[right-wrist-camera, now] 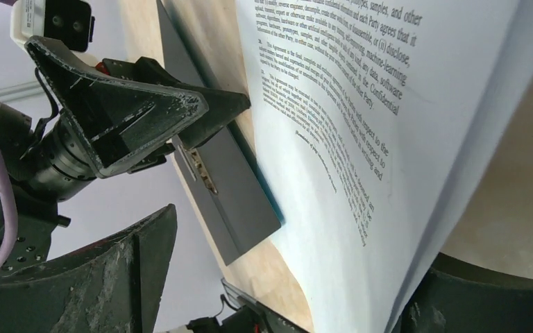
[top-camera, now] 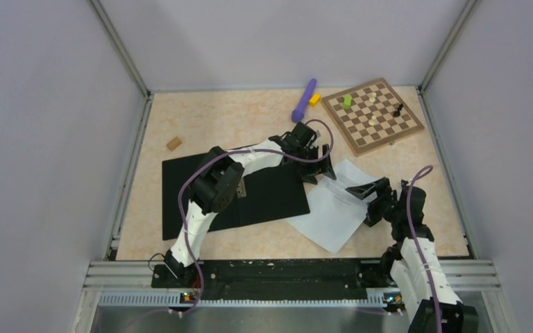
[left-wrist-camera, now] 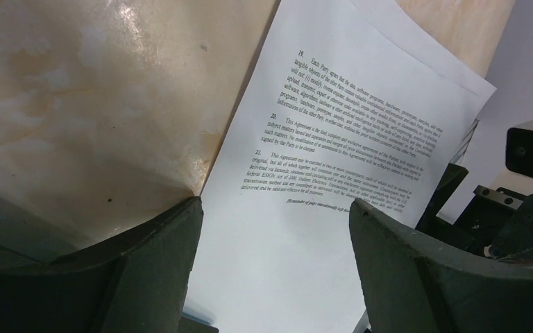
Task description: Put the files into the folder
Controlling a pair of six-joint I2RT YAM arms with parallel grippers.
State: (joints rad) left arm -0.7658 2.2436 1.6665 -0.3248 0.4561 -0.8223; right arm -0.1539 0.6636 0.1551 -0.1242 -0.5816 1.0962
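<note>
The files' nearer edge has to stay free to enter the folder, so my right gripper should grab the files next by the curled edge away from the folder.
The folder (top-camera: 264, 198) lies open and flat left of centre, black inner faces up; the right wrist view shows it (right-wrist-camera: 239, 187) with a thin teal edge. The files (top-camera: 333, 211), white printed sheets, lie just right of it, their left edge near the folder. My left gripper (top-camera: 321, 171) is open over the sheets' far-left corner; in its own view (left-wrist-camera: 274, 229) the fingers straddle the top sheet (left-wrist-camera: 333, 139). My right gripper (top-camera: 362, 198) is open at the sheets' right side; in its view (right-wrist-camera: 291, 243) the sheet edge (right-wrist-camera: 361, 139) curls up over the lower finger (right-wrist-camera: 472, 302).
A brown chessboard (top-camera: 395, 128) with a few pieces and a green block (top-camera: 347, 101) stands at the back right. A purple cylinder (top-camera: 304, 99) and a yellow block (top-camera: 314, 99) lie beside it. A small brown block (top-camera: 174, 143) sits at the left. Walls close three sides.
</note>
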